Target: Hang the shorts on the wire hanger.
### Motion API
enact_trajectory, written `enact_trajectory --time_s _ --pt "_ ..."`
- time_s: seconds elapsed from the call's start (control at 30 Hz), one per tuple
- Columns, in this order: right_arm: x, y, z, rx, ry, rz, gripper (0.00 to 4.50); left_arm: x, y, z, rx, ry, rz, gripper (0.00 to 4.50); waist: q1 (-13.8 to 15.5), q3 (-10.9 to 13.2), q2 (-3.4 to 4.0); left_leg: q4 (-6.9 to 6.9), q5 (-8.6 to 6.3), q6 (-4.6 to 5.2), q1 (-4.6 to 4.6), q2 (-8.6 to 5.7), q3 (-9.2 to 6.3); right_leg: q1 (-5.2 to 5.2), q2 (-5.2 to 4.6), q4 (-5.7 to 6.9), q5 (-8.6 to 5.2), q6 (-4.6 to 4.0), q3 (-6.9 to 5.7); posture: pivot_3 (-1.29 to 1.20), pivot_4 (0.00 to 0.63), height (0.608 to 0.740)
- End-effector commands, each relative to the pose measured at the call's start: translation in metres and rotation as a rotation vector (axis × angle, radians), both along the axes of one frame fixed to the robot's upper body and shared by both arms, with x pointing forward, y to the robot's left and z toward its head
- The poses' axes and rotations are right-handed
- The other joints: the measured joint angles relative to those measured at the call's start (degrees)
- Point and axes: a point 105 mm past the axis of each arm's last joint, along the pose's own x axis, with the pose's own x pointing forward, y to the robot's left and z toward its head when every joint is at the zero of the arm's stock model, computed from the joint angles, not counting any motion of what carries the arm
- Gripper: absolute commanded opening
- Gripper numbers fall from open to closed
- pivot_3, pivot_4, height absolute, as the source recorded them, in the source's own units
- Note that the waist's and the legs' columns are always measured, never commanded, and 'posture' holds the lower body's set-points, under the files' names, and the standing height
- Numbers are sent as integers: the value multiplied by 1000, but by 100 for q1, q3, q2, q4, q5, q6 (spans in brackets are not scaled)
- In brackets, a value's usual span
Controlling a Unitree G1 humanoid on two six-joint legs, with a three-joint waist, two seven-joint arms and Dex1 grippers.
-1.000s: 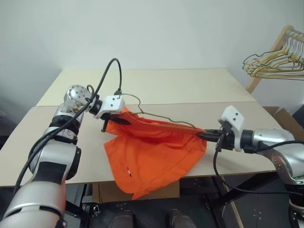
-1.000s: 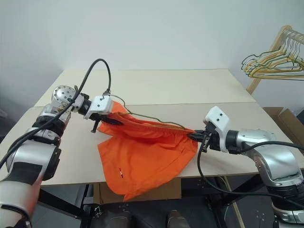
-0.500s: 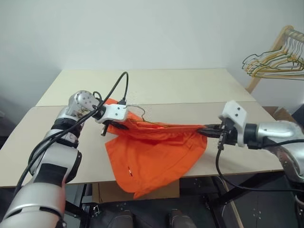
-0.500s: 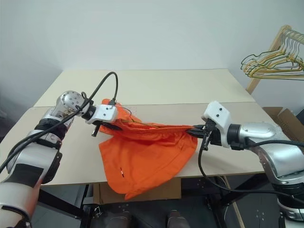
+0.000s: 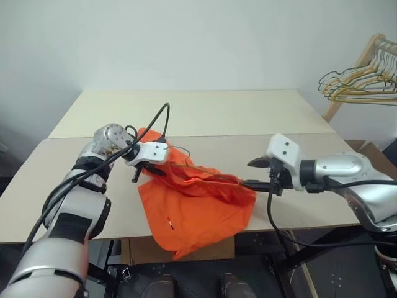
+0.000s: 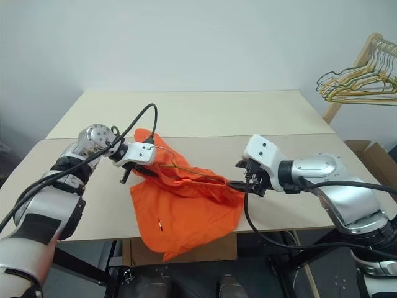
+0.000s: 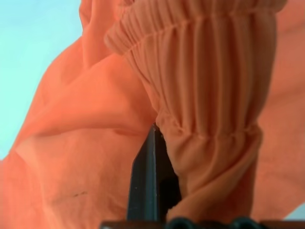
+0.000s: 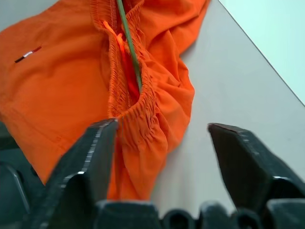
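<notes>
The right gripper has to grab the wire hanger next, by its middle near the base of the hook, so that it can hang the shorts (image 5: 192,217).
The bright orange shorts (image 5: 195,202) lie crumpled on the table's front half, one leg hanging over the front edge. My left gripper (image 5: 149,166) is shut on the gathered waistband (image 7: 205,95) at their left end and holds it just above the table. The thin wire hanger (image 8: 128,43) runs inside the waistband, and a short stretch of wire (image 6: 186,169) shows by the left gripper. My right gripper (image 5: 251,173) stands open at the shorts' right end. The waistband's end (image 8: 138,119) lies slack between its fingers (image 8: 90,162), against one of them.
The pale table (image 5: 248,118) stretches far behind the shorts. A bunch of yellow and green hangers (image 5: 360,84) hangs on a wooden rack at the far right. A cardboard box (image 5: 139,251) sits below the table's front edge.
My right gripper has opened, let go of the waistband and shifted left. The stretched shorts have gone slack and sagged onto the table. The left gripper sank a little.
</notes>
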Motion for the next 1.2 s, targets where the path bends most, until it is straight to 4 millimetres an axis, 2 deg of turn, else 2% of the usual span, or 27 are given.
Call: enact_trajectory --time_s 0.03,0.13,0.37,0.5,0.73,0.83,1.0,1.2 --pt "3 -3 40 46 -127 -19 4479 8 -3 19 -20 -61 7 0 -2 0 0 0 0 0 1 0 0 0 0 0 0 0 0 31 0 740" --pt "-1 11 50 78 -148 26 4479 8 -4 19 -17 -63 3 0 -24 0 0 -2 0 0 2 3 0 0 3 1 0 0 0 31 0 740" --pt "-6 57 48 113 -119 134 4479 9 -8 22 -24 -67 -10 0 -18 0 0 -2 0 0 1 6 2 -2 5 2 9 -16 1 32 0 740" --pt "1 74 37 101 -84 133 4479 10 -10 25 -30 -74 -11 0 -12 0 0 -1 0 0 -1 7 1 -2 5 1 11 -19 -1 34 0 740" --pt "21 109 33 113 -69 123 4479 10 -11 26 -37 -73 -13 0 -52 -1 2 0 0 0 -2 10 2 -7 9 7 13 -22 -1 25 0 740" --pt "35 123 21 76 -57 120 3929 10 -13 27 -42 -76 -19 0 -85 -1 2 -1 0 0 -5 10 1 -8 9 6 13 -23 -3 26 0 740" --pt "48 128 10 43 -27 110 2019 10 -12 28 -46 -78 -20 0 -98 -1 2 0 0 0 -11 5 0 -8 3 3 14 -23 -4 45 0 740" --pt "49 129 12 57 -34 137 62 9 -8 28 -46 -79 -15 0 -139 -1 2 -1 0 0 -10 6 -5 -8 5 5 14 -23 -6 54 0 740"
